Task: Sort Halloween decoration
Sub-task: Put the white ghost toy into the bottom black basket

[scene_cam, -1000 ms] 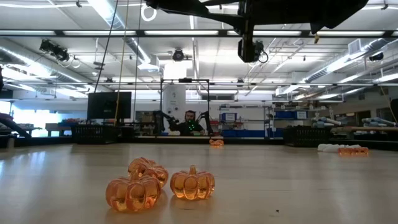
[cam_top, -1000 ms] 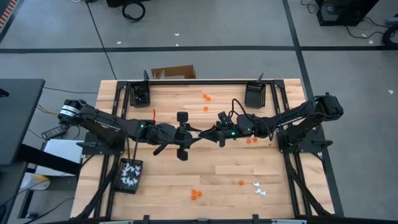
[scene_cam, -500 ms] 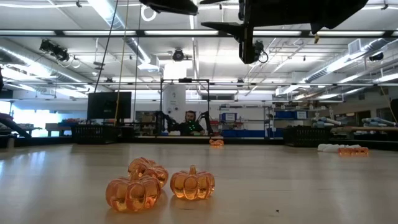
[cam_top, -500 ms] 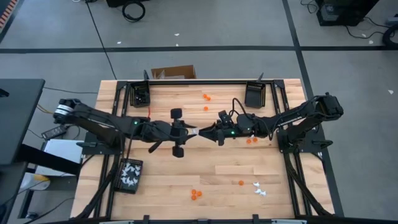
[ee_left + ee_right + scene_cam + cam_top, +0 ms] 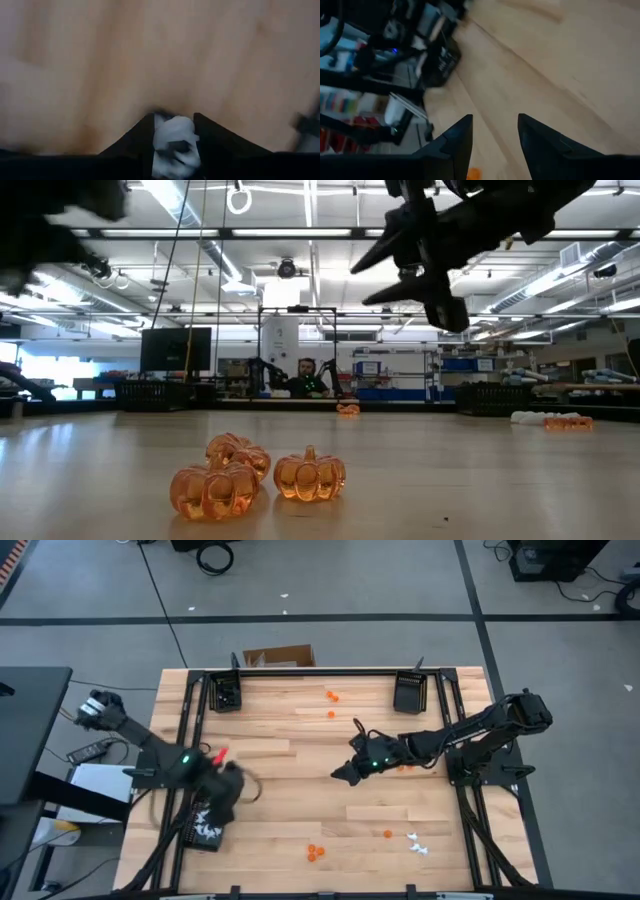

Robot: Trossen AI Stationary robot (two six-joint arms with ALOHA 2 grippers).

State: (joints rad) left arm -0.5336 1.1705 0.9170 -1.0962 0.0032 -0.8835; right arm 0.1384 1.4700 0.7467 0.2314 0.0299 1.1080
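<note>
The white trinket is above bare wood and would miss the tray (image 5: 204, 830), so my left gripper must move it about 7 cm across, over the tray, and about 4 cm down before opening.
My left gripper (image 5: 232, 792) hangs over the table's left side, beside the far end of a black tray (image 5: 190, 832) that holds white trinkets, and is shut on one white trinket (image 5: 172, 142). My right gripper (image 5: 343, 776) is open and empty above the table's middle. Loose decoration lies about. Three orange pumpkins (image 5: 215, 490) rest on their undersides near the front edge. White pieces (image 5: 415, 842) lie near right, and single orange ones (image 5: 330, 696) lie toward the far edge. My left gripper pinches the white trinket (image 5: 175, 131) between its two fingers (image 5: 137, 142), which point steeply down. The trinket is lifted clear of the table. Motion blur hides which part of it the fingers are on.
Two more black trays stand at the far edge, one at far left (image 5: 226, 692) and one at far right (image 5: 408, 692). More orange pieces lie under the right arm (image 5: 405, 766) and near right (image 5: 388, 834). Bare wood lies between the grippers.
The two grippers met fingertip to fingertip over the table's middle with a white trinket between them. My left gripper has since swung toward the left and near edges with the trinket, tipping from level to pointing down. My right gripper has tipped its fingers downward and holds nothing.
</note>
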